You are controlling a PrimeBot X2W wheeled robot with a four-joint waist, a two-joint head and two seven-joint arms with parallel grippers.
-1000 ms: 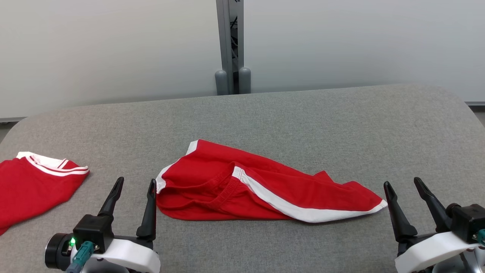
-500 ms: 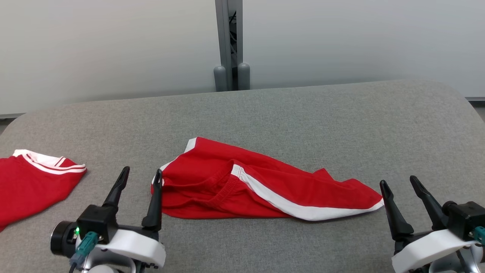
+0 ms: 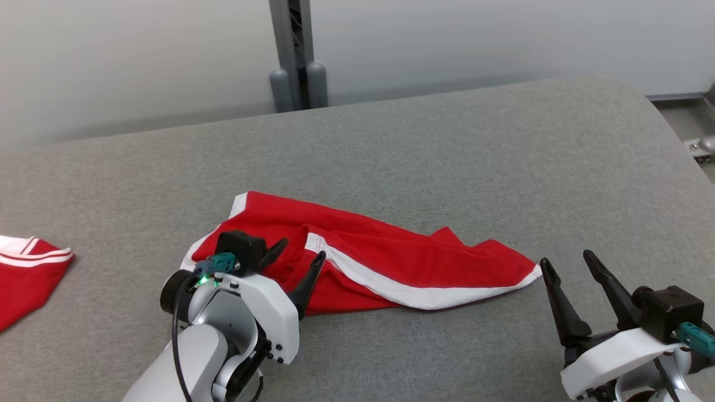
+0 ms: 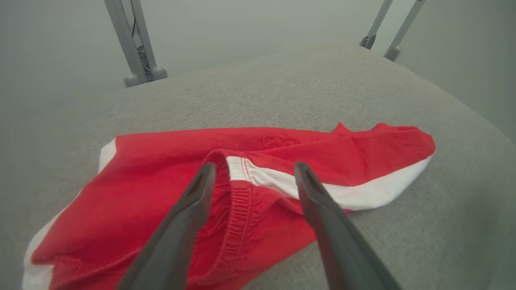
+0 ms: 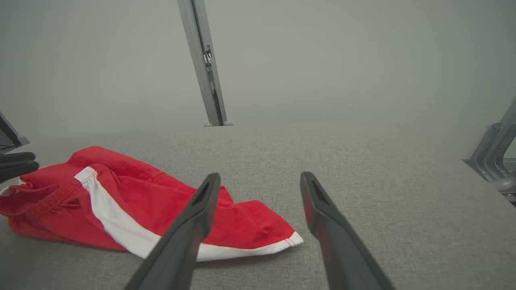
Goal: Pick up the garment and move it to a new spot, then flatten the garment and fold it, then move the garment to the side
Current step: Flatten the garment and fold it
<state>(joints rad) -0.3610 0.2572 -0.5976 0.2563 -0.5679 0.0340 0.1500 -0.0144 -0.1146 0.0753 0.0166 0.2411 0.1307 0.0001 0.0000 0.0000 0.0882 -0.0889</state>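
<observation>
Next, to pick up and move the red shorts (image 3: 362, 248), my right gripper grabs the white-trimmed corner at their tip (image 3: 533, 271).
The garment (image 3: 391, 262), red shorts with a white side stripe, lies rumpled in the middle of the grey table (image 3: 447, 156). My left gripper (image 3: 303, 250) hovers open over its left part. In the left wrist view the fingers straddle the elastic waistband, with the left gripper (image 4: 254, 167) well above the garment (image 4: 141, 181) and nothing pinched. My right gripper (image 3: 567, 258) stands open just right of the garment's right tip, apart from it. In the right wrist view the garment (image 5: 133, 189) reaches from the left edge to between the right gripper's fingers (image 5: 260, 176).
A second red piece of clothing with white trim (image 3: 28, 273) lies at the table's left edge. A grey post (image 3: 293, 56) stands behind the table. Metal framework (image 3: 704, 145) sits beyond the rounded right corner. Bare table stretches behind and right of the garment.
My left gripper has swung right and forward, from beside the garment's left edge to over its waistband. The head camera has turned, shifting the scene left. The right gripper has kept its place.
</observation>
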